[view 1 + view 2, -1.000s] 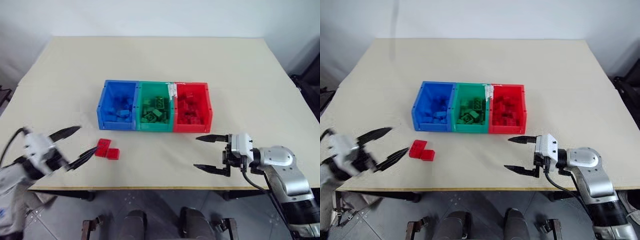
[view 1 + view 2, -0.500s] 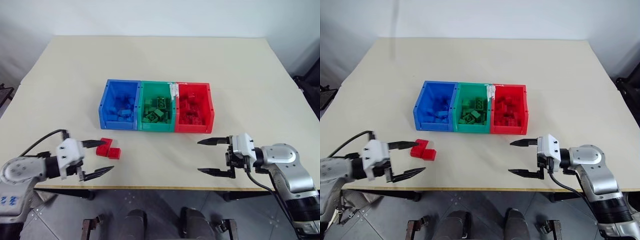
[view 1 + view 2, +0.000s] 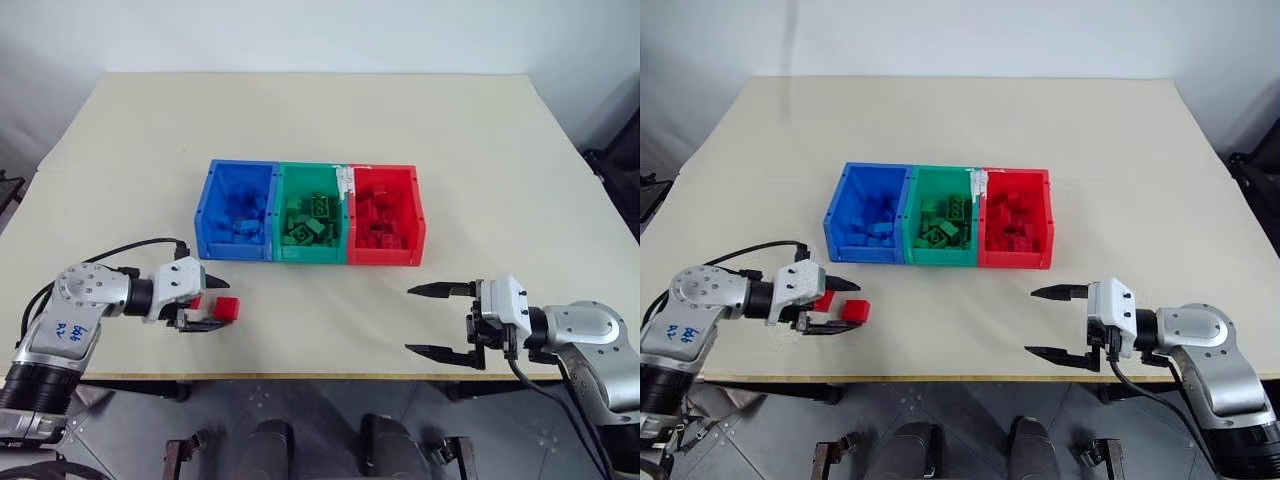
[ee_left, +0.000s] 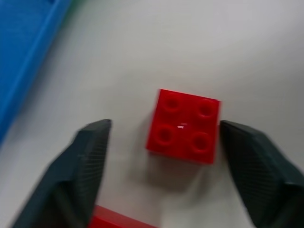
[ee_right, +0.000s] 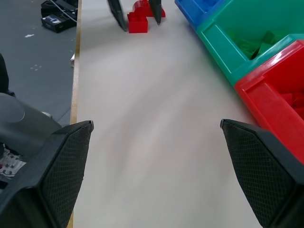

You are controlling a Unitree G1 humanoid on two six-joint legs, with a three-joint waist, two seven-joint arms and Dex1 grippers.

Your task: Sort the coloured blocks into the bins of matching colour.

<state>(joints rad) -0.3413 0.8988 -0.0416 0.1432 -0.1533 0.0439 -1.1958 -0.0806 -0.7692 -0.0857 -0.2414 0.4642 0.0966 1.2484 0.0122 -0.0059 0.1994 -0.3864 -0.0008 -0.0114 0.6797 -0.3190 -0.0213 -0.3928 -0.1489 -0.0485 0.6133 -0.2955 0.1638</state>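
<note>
The red block has to be sorted into the red bin (image 3: 385, 225), so next my left gripper needs to pick it up by its sides below its studs.
Two red blocks lie on the table in front of the blue bin (image 3: 238, 222). My left gripper (image 3: 217, 305) reaches over them, open, with one red four-stud block (image 4: 184, 126) between its fingertips and a gap on one side. The other red block (image 3: 197, 301) sits deeper between the jaws, half hidden. The green bin (image 3: 314, 225) and the red bin (image 3: 385, 225) join the blue one in a row, each holding blocks of its own colour. Near the front edge on the right, my right gripper (image 3: 440, 320) stands wide open and empty.
The beige table (image 3: 480, 150) stretches bare behind and beside the bins. Its front edge runs just below both grippers. In the right wrist view the floor beyond the table's edge holds a dark object (image 5: 59, 21).
My left gripper swung in from the left edge to the red blocks, and its jaws narrowed around one of them. The right gripper drifted slightly toward the front right, still wide open.
</note>
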